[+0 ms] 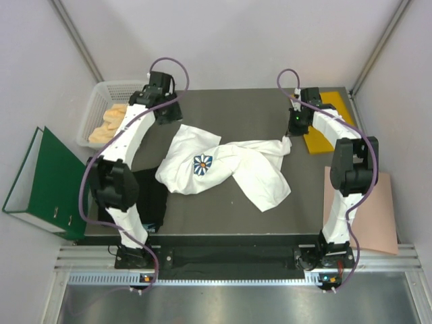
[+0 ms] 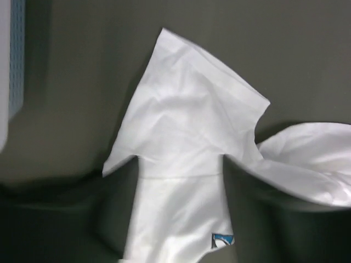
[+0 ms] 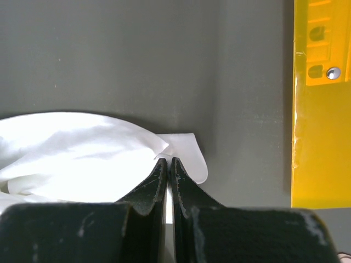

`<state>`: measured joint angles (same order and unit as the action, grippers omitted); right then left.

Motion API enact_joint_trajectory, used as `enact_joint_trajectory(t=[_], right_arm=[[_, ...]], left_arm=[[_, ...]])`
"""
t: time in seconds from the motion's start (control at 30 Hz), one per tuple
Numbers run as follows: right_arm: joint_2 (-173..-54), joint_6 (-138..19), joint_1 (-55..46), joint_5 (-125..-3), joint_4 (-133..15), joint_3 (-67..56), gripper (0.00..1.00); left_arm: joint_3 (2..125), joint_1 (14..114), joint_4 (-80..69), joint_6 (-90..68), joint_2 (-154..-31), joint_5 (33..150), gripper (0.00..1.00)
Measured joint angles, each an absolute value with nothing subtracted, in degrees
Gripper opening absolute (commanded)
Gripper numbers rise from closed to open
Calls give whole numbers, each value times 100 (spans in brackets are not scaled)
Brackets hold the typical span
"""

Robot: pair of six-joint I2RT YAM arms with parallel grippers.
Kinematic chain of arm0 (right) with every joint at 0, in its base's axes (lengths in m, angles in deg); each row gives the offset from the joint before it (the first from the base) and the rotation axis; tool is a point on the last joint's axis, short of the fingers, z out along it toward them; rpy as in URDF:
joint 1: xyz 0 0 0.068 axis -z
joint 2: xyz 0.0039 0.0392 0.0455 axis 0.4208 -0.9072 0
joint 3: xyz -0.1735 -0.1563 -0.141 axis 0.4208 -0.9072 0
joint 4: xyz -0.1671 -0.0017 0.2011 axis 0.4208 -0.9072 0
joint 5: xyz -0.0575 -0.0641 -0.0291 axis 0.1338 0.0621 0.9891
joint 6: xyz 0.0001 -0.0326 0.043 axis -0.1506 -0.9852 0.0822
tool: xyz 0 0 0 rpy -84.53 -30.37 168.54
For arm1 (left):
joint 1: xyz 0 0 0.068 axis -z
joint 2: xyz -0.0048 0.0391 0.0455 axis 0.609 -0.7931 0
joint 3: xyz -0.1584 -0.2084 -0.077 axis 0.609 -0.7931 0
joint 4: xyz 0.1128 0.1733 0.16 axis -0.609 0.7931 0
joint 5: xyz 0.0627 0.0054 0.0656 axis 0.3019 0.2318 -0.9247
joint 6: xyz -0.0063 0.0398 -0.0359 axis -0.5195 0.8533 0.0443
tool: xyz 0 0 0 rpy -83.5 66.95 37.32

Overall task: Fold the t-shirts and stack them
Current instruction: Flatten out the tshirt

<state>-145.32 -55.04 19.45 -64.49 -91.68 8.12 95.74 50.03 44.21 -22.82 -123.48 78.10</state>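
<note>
My left gripper will next pinch the white t-shirt's far corner by its basket-side edge. Then it can draw that end of the t-shirt over to help flatten it out.
The white t-shirt [image 1: 223,169] lies crumpled across the middle of the dark table, its blue-and-daisy print [image 1: 202,164] facing up. My left gripper [image 1: 170,115] is open over the shirt's far left corner. In the left wrist view [image 2: 178,161] its jaws stand about half open with the white cloth [image 2: 186,120] between and below them. My right gripper [image 1: 290,133] is shut on the shirt's far right corner, and its closed fingers [image 3: 159,181] pinch the white cloth [image 3: 82,159]. The black t-shirt [image 1: 154,196] lies at the near left, partly under the left arm.
A white basket [image 1: 101,94] with pale yellow things stands at the far left of the table. A green binder [image 1: 40,182] leans at the left. An orange-yellow envelope [image 1: 322,138] [image 3: 321,137] lies beside the right gripper. A pink sheet [image 1: 378,209] lies at the right.
</note>
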Motion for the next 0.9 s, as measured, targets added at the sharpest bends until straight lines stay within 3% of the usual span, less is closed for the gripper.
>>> enact_joint_trajectory(t=[0.13, 0.3, 0.67, 0.77, 0.8, 0.83, 0.9], right_arm=[[-14532, -5502, 1945, -6495, -9147, 805, 0], [-14527, -5502, 1945, -6537, -9098, 740, 0], [-14416, -5504, 1945, -6548, -9064, 473, 0], [-14383, -5506, 1945, -6543, -9074, 436, 0], [-14377, -5506, 1945, -6543, -9068, 436, 0], [-14368, -5506, 1945, -6543, -9068, 436, 0], [-14364, -5506, 1945, -6543, -9066, 436, 0]], left_arm=[[8885, 4986, 4360, -2398, -11989, 7738, 99], [8687, 4761, 4196, -2483, -12623, 7933, 95], [9323, 4249, 3803, -2466, -14171, 8750, 87], [9561, 4258, 3790, -2470, -14446, 8901, 58], [9613, 4260, 3781, -2466, -14516, 8958, 14], [9653, 4267, 3785, -2468, -14566, 8993, 0], [9699, 4275, 3781, -2468, -14612, 9045, 0]])
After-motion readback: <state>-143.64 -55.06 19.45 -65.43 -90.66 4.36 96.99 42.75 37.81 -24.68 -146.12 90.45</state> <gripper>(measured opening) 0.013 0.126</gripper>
